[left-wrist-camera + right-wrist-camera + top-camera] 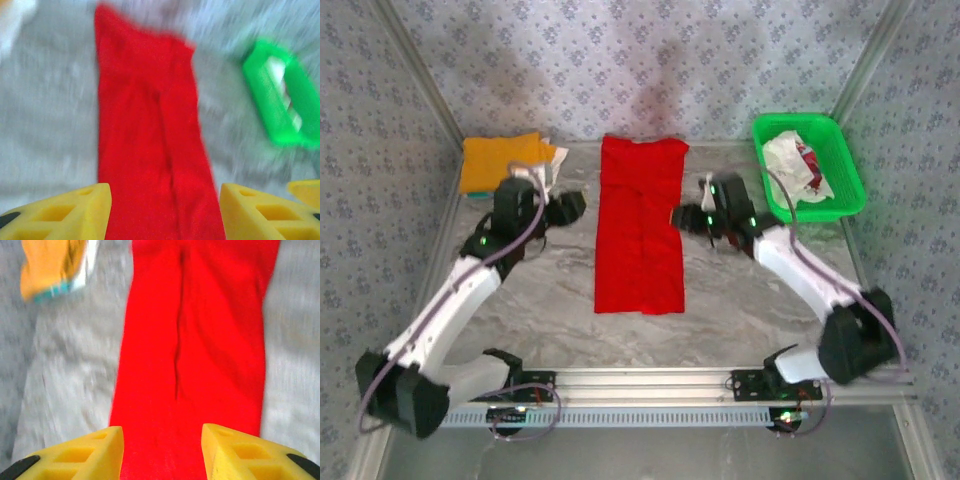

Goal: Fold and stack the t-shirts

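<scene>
I should next grab the red t-shirt's near-end corner (pixel 599 309) on the gripper's side with my left gripper, to fold that end over toward the t-shirt's far end.
A bright red t-shirt (pixel 640 225) lies flat mid-table, folded lengthwise into a long strip with a seam down its middle. My left gripper (pixel 570 205) hovers at its left edge and my right gripper (pixel 682 217) at its right edge, both near the strip's upper half. In the left wrist view the yellow fingers (pixel 75 210) stand apart over the red t-shirt (pixel 150 140), so the left gripper (pixel 165 212) is open and holds nothing. The right gripper (pixel 162 452) is open too, above the red t-shirt (pixel 200 340). A folded orange-yellow t-shirt (pixel 500 160) tops a stack at the back left.
A green mesh basket (pixel 845 190) stands at the back right holding a crumpled white t-shirt with red marks (pixel 795 165). Teal and white cloth (pixel 62 287) shows under the orange one. Metal frame posts border the table; patterned walls close the back.
</scene>
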Motion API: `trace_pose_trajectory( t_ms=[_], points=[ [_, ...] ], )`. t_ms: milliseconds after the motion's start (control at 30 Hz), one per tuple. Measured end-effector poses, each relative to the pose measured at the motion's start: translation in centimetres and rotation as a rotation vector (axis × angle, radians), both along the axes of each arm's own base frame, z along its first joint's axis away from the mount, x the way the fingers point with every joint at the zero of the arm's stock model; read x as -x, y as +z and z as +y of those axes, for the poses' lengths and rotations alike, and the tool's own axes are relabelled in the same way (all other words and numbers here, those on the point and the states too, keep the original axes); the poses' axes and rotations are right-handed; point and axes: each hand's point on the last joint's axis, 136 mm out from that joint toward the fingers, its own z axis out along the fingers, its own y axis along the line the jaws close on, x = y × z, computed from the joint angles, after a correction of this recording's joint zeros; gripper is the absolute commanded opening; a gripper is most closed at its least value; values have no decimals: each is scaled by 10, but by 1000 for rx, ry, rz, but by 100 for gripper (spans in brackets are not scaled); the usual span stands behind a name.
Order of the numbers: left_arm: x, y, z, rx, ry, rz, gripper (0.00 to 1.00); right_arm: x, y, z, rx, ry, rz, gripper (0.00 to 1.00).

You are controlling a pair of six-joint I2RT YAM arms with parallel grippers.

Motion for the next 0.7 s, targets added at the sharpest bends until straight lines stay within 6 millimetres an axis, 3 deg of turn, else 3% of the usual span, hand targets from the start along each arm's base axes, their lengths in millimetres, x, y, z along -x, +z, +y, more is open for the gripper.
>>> trace_pose_trajectory(
  t_ms=[100, 167, 200, 300, 533, 700],
  points=[
    [59, -92, 0, -32, -58, 259, 57, 60, -55, -16, 27, 8, 143, 55],
    [97, -134, -1, -56, -98, 409, 59, 88, -80, -25, 49, 1, 221, 55],
    [110, -145, -2, -61, -114, 456, 59, 96, -86, -29, 53, -3, 243, 55],
    [123, -153, -8, -35, -132, 504, 59, 101, -92, -31, 44, -22, 263, 54],
    [122, -155, -25, 6, -166, 518, 57, 94, -118, -21, 41, -23, 340, 52],
    [118, -165, -31, -3, -178, 538, 55, 87, -118, -14, 17, -13, 321, 52]
  ],
)
